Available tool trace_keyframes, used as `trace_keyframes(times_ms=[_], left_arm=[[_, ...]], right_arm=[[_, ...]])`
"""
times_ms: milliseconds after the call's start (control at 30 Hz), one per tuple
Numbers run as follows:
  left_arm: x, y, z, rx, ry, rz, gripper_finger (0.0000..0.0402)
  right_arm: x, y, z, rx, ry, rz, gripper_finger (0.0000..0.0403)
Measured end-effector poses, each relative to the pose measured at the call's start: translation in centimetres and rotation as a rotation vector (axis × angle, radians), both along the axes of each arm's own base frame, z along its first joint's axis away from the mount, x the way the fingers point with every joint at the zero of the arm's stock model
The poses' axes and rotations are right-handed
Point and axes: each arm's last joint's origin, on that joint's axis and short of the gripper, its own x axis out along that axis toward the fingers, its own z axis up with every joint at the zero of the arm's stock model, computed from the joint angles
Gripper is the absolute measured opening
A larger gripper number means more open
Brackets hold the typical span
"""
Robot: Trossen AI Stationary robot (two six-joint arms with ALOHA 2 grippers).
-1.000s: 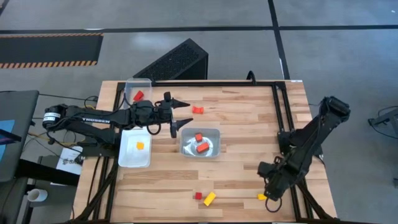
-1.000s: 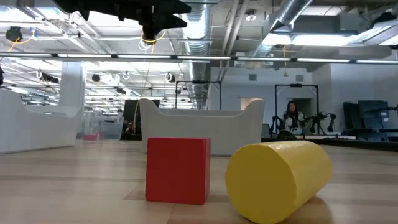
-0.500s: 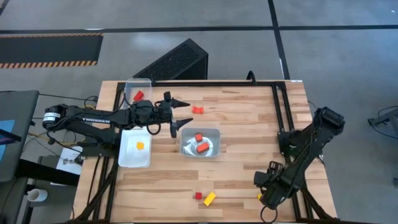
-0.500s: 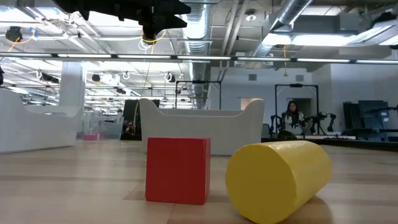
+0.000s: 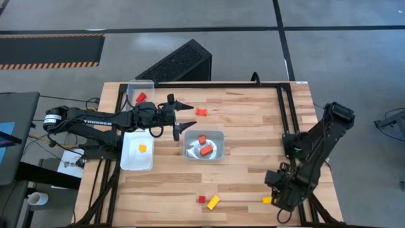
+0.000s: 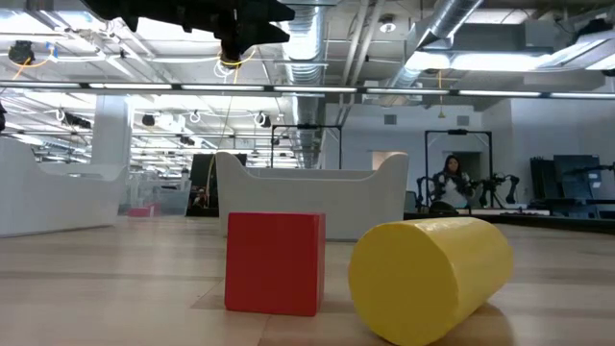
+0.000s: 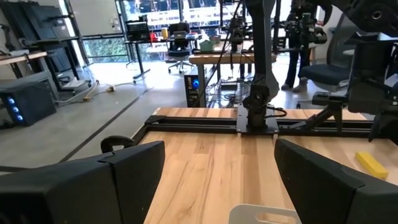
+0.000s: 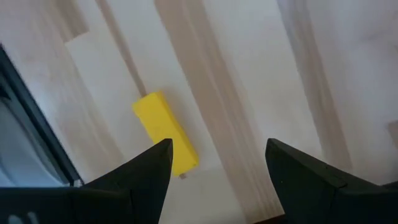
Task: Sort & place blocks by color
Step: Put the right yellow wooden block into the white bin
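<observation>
My right gripper grabs the small yellow bar (image 5: 266,200) by its long sides next, to sort it by color.
My right gripper (image 5: 278,197) hovers open low over the table's near right corner, next to a small yellow bar (image 5: 266,200). In the right wrist view that yellow bar (image 8: 165,134) lies flat on the wood just off one fingertip of my right gripper (image 8: 217,146). My left gripper (image 5: 190,115) is open above the table, between an orange-red block (image 5: 201,112) and the middle clear tray (image 5: 218,135). That tray holds a red block (image 5: 202,139) and an orange-red one (image 5: 206,150). A red cube (image 5: 202,199) and a yellow piece (image 5: 214,202) rest near the near edge.
A white tray (image 5: 130,161) on the left holds an orange block (image 5: 143,148). A clear tray (image 5: 149,85) at the far left corner holds a red block (image 5: 140,97). A black frame rail (image 5: 285,107) runs along the table's right side. The low view shows the red cube (image 6: 275,262) beside the yellow piece (image 6: 432,276).
My right arm shifted a little to the left, covering most of the small yellow bar from above, then drew back toward the right edge, so the bar shows again in the same place. My left arm and the other blocks kept still.
</observation>
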Motion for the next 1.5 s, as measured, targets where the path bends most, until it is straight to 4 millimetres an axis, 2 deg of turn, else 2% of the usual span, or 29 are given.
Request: trace_keyframes(times_ms=[400,567,800,1067,1300,1500], left_arm=[[0.0,0.0,-0.2,-0.019,0.014,0.001,0.0293],[0.0,0.0,-0.2,-0.019,0.014,0.000,0.0293],[0.0,0.0,-0.2,-0.020,0.021,0.000,0.0293],[0.0,0.0,-0.3,-0.022,0.027,-0.002,0.0293],[0.0,0.0,-0.3,-0.026,0.027,-0.001,0.0293],[0.0,0.0,-0.4,-0.041,0.035,0.001,0.0293]], right_arm=[[1.0,2.4,-3.2,-0.002,0.020,0.094,0.0281],[1.0,3.1,-4.5,0.014,0.093,0.151,0.0281],[1.1,3.8,-4.5,0.054,0.055,0.164,0.0281],[-0.1,3.2,-7.1,0.097,0.048,0.158,0.0281],[-0.4,2.7,-7.6,0.091,0.051,0.186,0.0280],[-0.7,2.2,-8.2,0.083,0.076,0.185,0.0240]])
